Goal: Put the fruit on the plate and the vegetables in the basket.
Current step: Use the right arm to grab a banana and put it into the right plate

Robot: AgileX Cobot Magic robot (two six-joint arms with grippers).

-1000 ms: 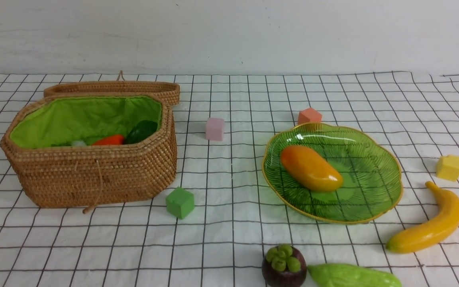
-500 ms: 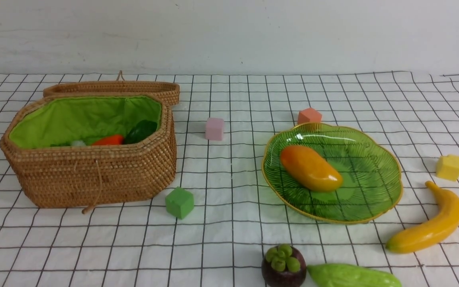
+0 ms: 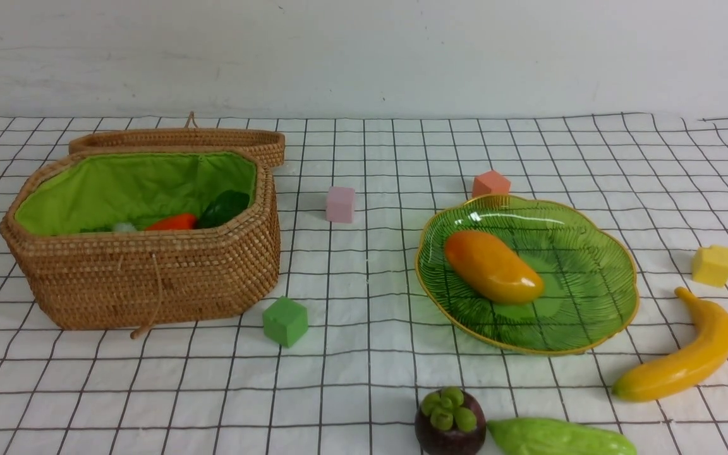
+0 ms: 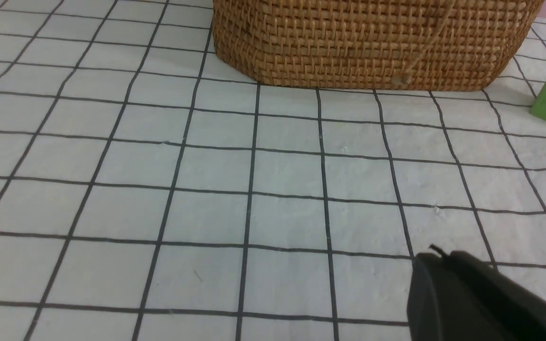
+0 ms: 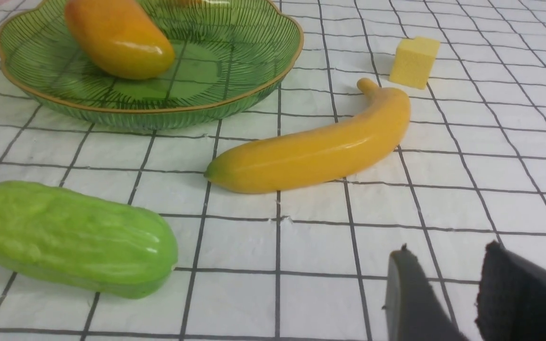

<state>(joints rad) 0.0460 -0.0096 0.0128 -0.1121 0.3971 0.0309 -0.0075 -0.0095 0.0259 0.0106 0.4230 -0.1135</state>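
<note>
I will next grab the yellow banana around its middle (image 3: pixel 701 356) with my right gripper for balance, as it runs long from its thin stem (image 3: pixel 684 293) to its far end.
The green plate (image 3: pixel 591 316) holds the orange-yellow mango (image 3: pixel 493 266). To its right on the cloth lies the yellow banana (image 3: pixel 686 354); the dark-purple mangosteen (image 3: pixel 451 422) and the light-green gourd (image 3: pixel 560 437) rest at the front edge. In the open wicker basket (image 3: pixel 149 278) I see the red-orange carrot (image 3: pixel 173 222) and a bit of the white radish (image 3: pixel 124 226). Neither arm shows in the front view. My left gripper (image 4: pixel 436 255) is shut and empty, low over the cloth in front of the basket (image 4: pixel 372 42). My right gripper (image 5: pixel 446 253) is open and empty, short of the banana (image 5: pixel 315 151) and the gourd (image 5: pixel 69 237).
Small cubes lie about: green (image 3: pixel 285 321) by the basket's front corner, pink (image 3: pixel 340 204) and orange (image 3: pixel 490 184) further back, yellow (image 3: pixel 713 265) at the right. The basket's lid (image 3: pixel 181 139) lies open behind it. A white wall closes the back.
</note>
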